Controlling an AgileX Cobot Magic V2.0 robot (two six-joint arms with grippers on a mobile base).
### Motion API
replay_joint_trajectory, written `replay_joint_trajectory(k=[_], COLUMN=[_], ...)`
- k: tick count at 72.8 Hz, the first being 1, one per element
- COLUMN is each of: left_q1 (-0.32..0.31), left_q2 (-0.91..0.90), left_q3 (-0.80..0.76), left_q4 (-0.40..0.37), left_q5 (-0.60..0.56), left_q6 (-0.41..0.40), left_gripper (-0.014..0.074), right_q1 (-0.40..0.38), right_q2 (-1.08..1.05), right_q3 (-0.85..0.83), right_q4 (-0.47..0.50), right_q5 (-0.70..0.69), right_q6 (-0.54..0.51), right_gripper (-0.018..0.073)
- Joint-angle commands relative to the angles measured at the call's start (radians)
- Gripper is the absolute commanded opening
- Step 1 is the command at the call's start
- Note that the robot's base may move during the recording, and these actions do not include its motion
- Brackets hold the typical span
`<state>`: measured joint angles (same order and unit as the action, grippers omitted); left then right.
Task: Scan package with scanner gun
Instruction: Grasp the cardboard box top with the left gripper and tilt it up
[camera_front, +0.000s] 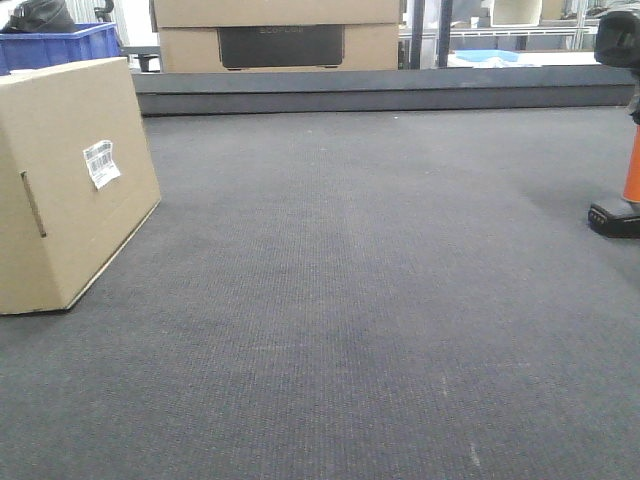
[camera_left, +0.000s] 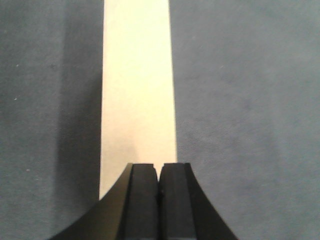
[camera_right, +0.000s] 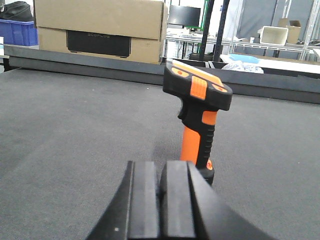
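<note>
The robot's left gripper will next grab the package by its narrow top edge (camera_front: 62, 68), so that it can present the package's barcode label (camera_front: 101, 163) to the scanner gun.
The package (camera_front: 70, 180), a flat tan cardboard box with a white barcode label (camera_front: 101, 163), stands upright on edge at the left of the grey mat. From above, its narrow top edge (camera_left: 137, 90) runs straight ahead of my left gripper (camera_left: 160, 167), which is shut with nothing between its pads. The scanner gun (camera_right: 197, 110), black head with orange accents and an orange handle, stands upright on its base just beyond my right gripper (camera_right: 161, 165), which is also shut and empty. In the front view the scanner gun (camera_front: 625, 190) sits at the far right edge, partly cut off.
Two larger cartons (camera_front: 280, 40), one with a dark panel, stand behind a raised dark ledge (camera_front: 400, 88) at the back. A blue bin (camera_front: 60, 45) sits at the back left. Metal shelving with a white tub (camera_right: 272, 35) lies beyond the mat.
</note>
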<state>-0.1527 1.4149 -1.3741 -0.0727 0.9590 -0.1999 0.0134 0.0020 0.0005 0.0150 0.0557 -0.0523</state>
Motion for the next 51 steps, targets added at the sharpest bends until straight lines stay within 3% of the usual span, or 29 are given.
replay_joint_trajectory(k=[1, 15, 23, 31, 51], left_q1=[-0.032, -0.044, -0.044, -0.044, -0.045], left_q2=[0.008, 0.018, 0.027, 0.054, 0.136], left_q3=[-0.009, -0.009, -0.009, -0.009, -0.009], left_q4=[0.058, 0.088, 0.102, 0.152, 0.139], left_q5=[-0.004, -0.007, -0.019, -0.019, -0.009], left_q6=[-0.011, -0.013, -0.027, -0.100, -0.100], left_gripper=[-0.0034, 0.0311, 0.0463, 0.0507, 0.0508], right_q1=[0.001, 0.001, 0.001, 0.001, 0.001], right_q2=[-0.002, -0.002, -0.002, -0.002, -0.002], right_q3=[-0.001, -0.001, -0.001, -0.001, -0.001], right_q4=[-0.001, -0.001, -0.001, -0.001, -0.001], right_q5=[-0.018, -0.018, -0.018, -0.018, -0.018], right_q6=[-0.002, -0.002, -0.002, -0.002, -0.002], right_gripper=[-0.0168, -0.0168, -0.0168, -0.0168, -0.0168])
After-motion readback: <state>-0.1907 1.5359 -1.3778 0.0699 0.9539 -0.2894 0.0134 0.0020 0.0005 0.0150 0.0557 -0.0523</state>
